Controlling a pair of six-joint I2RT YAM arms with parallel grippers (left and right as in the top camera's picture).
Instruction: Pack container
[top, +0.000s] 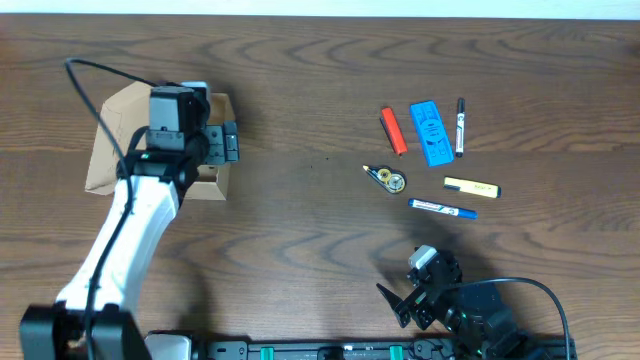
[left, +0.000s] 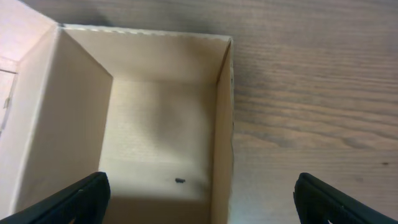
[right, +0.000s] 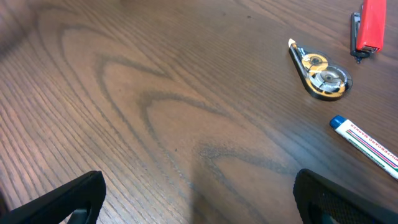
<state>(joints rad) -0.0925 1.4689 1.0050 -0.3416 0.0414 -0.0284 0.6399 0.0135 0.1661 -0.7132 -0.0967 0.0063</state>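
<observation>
My left gripper needs to go lower before it closes on the thin edge of the container's side. The edge is between my fingers but below them, so they would miss it now.
The tan cardboard container (top: 110, 140) stands open at the left of the table, flap lid folded back. My left gripper (top: 228, 142) is open and hovers over its right wall. In the left wrist view the container (left: 161, 130) is empty except for a small dark speck, and my open fingers (left: 202, 199) straddle its right wall. My right gripper (top: 405, 300) is open and empty near the front edge. In the right wrist view its fingers (right: 199, 199) frame bare wood.
Right of centre lie a red stapler (top: 393, 131), a blue eraser-like block (top: 431, 132), a black pen (top: 460, 125), a correction tape dispenser (top: 386, 178), a yellow highlighter (top: 471, 186) and a blue-and-white marker (top: 443, 208). The right wrist view shows the dispenser (right: 318, 71).
</observation>
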